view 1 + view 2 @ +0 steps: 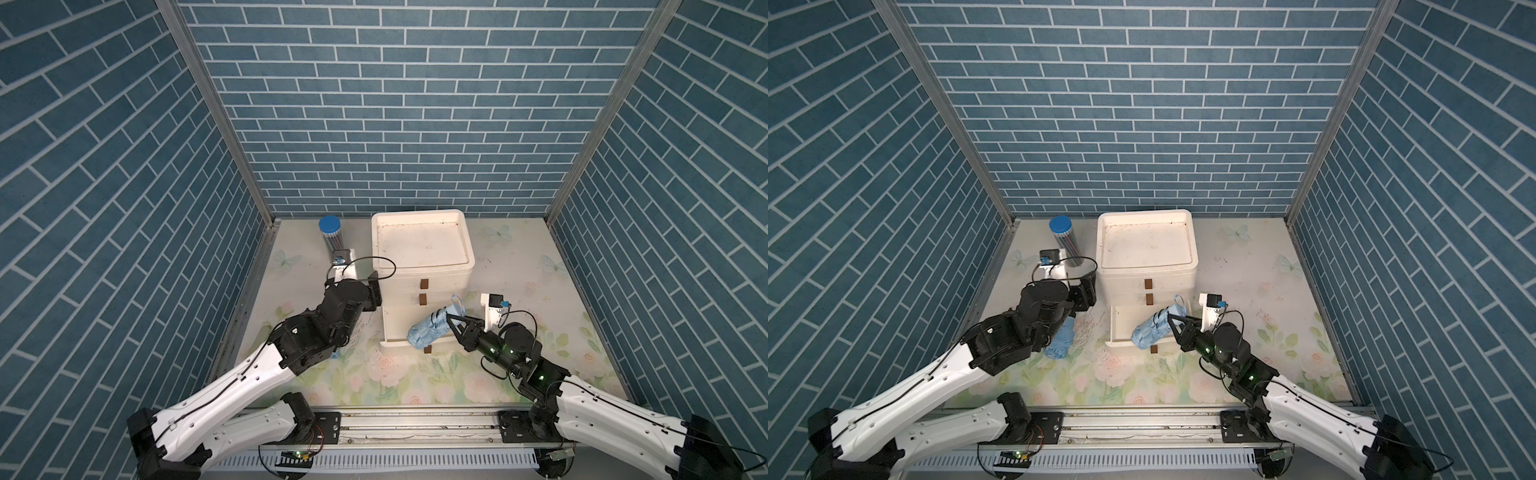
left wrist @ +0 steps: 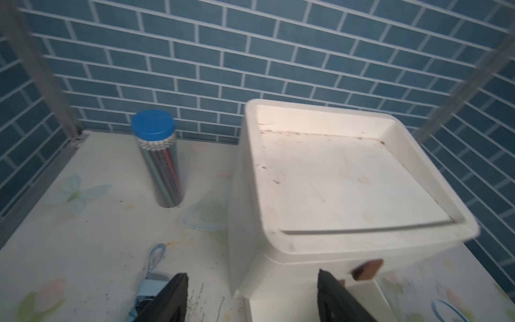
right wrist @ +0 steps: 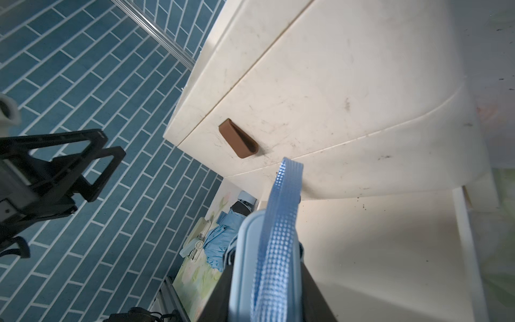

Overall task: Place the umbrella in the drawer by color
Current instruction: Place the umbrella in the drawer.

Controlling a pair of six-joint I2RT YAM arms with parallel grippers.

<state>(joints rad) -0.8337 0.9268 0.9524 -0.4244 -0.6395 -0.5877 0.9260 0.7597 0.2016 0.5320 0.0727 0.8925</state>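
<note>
I should keep my right gripper closed on the umbrella and lower it about 6 cm first, until the umbrella's fabric end is inside: if I opened now, the umbrella would end across the drawer's front.
My right gripper (image 1: pixel 451 322) (image 1: pixel 1171 322) (image 3: pixel 264 292) is shut on the handle end of a light blue folded umbrella (image 1: pixel 430 328) (image 1: pixel 1150 331) (image 3: pixel 248 264). The umbrella slants over the pulled-out bottom drawer (image 1: pixel 395 328) (image 1: pixel 1121 328) (image 3: pixel 362 251) of the white cabinet (image 1: pixel 415 216) (image 1: pixel 1144 216) (image 2: pixel 362 242), its fabric end crossing the drawer's front. A second light blue umbrella (image 1: pixel 1061 338) (image 2: pixel 147 287) (image 3: pixel 223 239) lies on the table under my left arm. My left gripper (image 1: pixel 374 291) (image 1: pixel 1086 293) (image 2: pixel 252 295) stands open and holds nothing beside the cabinet's left wall.
A clear tube with a blue lid (image 1: pixel 330 237) (image 1: pixel 1065 241) (image 2: pixel 158 156) holding pencils stands at the back left, close to the cabinet. The two upper drawers are shut, each with a brown handle (image 1: pixel 424 284) (image 3: pixel 239 139). Blue brick walls enclose three sides.
</note>
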